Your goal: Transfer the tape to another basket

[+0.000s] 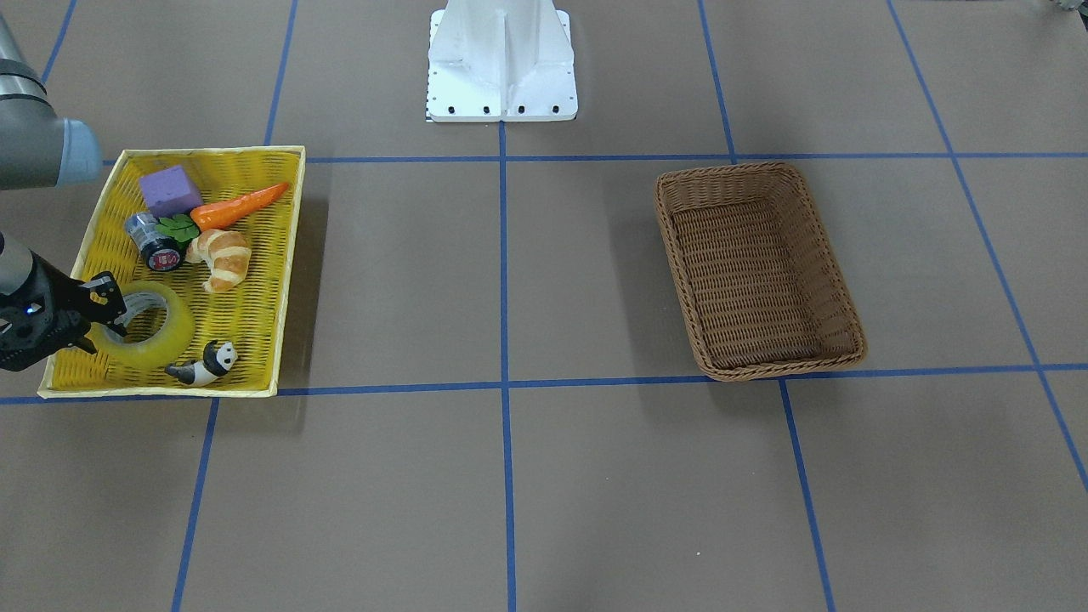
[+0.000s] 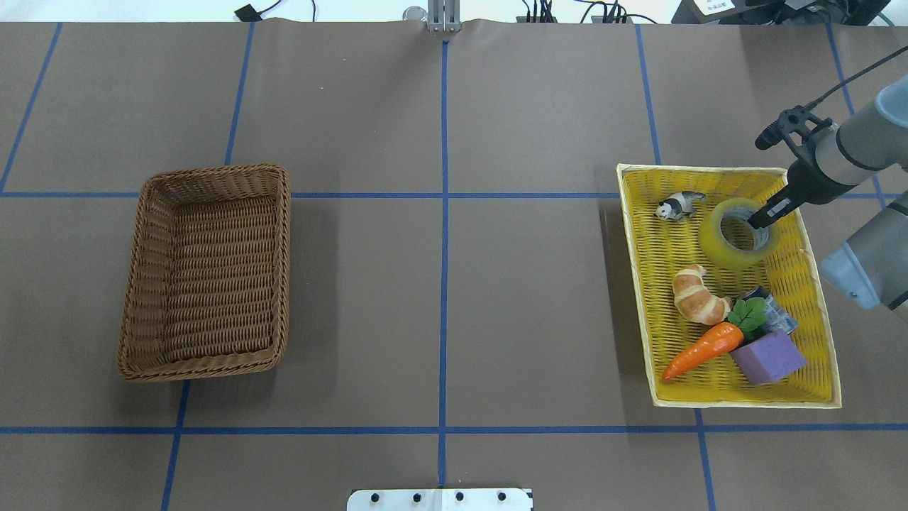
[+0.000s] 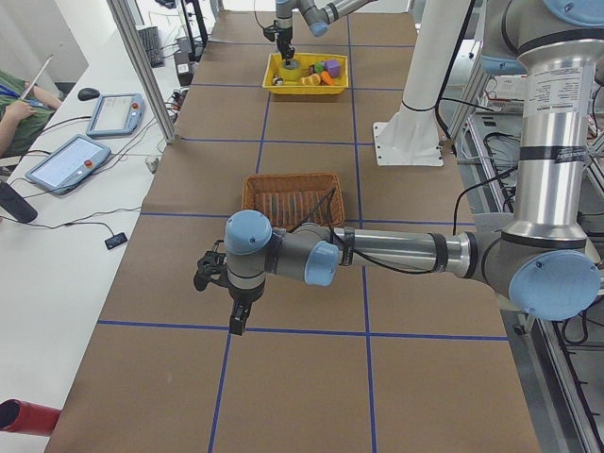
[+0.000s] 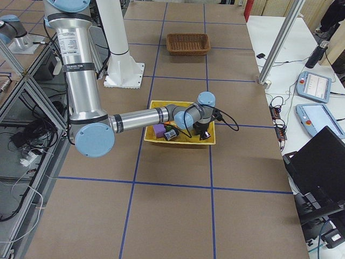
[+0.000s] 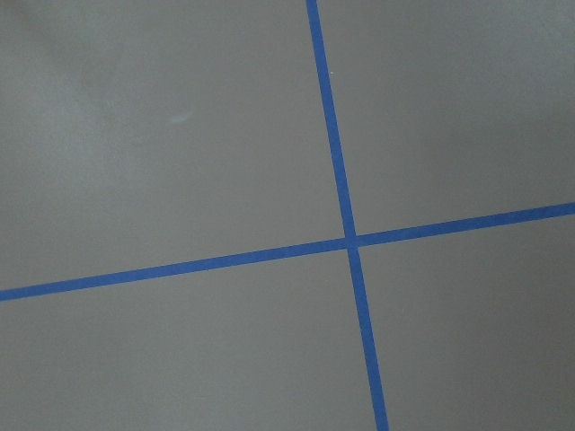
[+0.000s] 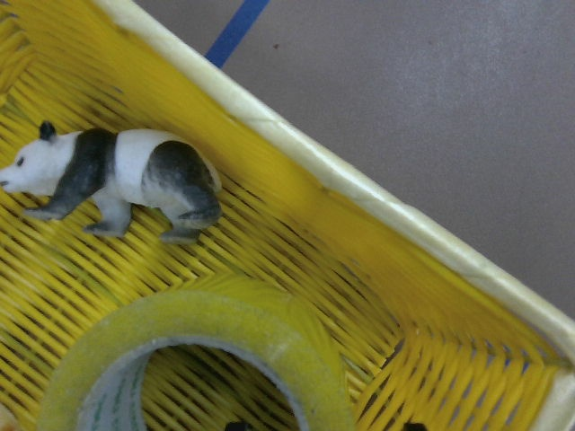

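Next, my right gripper grips the yellow tape roll by its ring wall (image 1: pixel 110 328) (image 6: pixel 319 395) for the move to the brown wicker basket.
The yellow tape roll (image 1: pixel 161 336) lies flat in the near corner of the yellow tray (image 1: pixel 289 255); it also shows in the overhead view (image 2: pixel 731 245) and the right wrist view (image 6: pixel 225 323). My right gripper (image 1: pixel 100 327) is open and straddles the roll's wall, with one finger inside the core and one outside (image 2: pixel 762 216). The brown wicker basket (image 1: pixel 722 174) stands empty on the other side of the table (image 2: pixel 213 170). My left gripper (image 3: pixel 234 321) hangs over bare table beyond the basket; I cannot tell whether it is open or shut.
The tray also holds a toy panda (image 1: pixel 204 365) next to the tape, a croissant (image 1: pixel 223 257), a carrot (image 1: pixel 238 206), a purple block (image 1: pixel 170 190) and a small grey can (image 1: pixel 155 242). The robot's white base (image 1: pixel 501 68) stands at the table's middle edge.
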`<state>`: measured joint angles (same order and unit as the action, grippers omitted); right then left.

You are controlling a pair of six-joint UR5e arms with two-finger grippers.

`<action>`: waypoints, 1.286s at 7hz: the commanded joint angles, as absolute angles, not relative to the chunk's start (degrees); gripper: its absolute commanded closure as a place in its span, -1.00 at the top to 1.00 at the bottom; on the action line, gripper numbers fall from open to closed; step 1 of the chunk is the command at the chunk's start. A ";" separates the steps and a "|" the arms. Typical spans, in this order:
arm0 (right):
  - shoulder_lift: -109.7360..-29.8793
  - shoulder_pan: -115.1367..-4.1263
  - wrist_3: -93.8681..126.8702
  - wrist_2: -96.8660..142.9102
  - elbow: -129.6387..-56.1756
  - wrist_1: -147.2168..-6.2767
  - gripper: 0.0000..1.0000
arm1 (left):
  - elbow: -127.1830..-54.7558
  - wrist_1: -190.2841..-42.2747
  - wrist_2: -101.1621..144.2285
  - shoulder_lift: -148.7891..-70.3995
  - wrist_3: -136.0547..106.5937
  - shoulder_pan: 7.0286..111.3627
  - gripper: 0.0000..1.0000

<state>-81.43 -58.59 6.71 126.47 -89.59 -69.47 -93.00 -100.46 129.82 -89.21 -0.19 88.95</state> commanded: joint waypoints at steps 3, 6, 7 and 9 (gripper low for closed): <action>-81.47 -61.68 7.90 129.00 -95.41 -69.69 -1.00 | -93.34 -100.37 129.81 -89.47 -0.26 89.03 0.97; -80.08 -66.09 21.02 134.56 -102.01 -67.51 -1.00 | -93.34 -100.72 129.90 -91.14 -0.62 88.95 0.97; -77.55 -66.09 30.84 135.34 -102.91 -65.15 -1.00 | -93.34 -102.98 129.99 -91.40 -3.05 88.95 0.97; -76.47 -64.61 49.38 135.62 -102.14 -51.05 -1.00 | -93.34 -118.30 134.79 -91.49 -22.82 84.06 0.97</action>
<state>-77.30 -65.40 38.47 135.42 -102.42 -58.46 -93.31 -110.00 132.06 -91.42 -11.97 86.95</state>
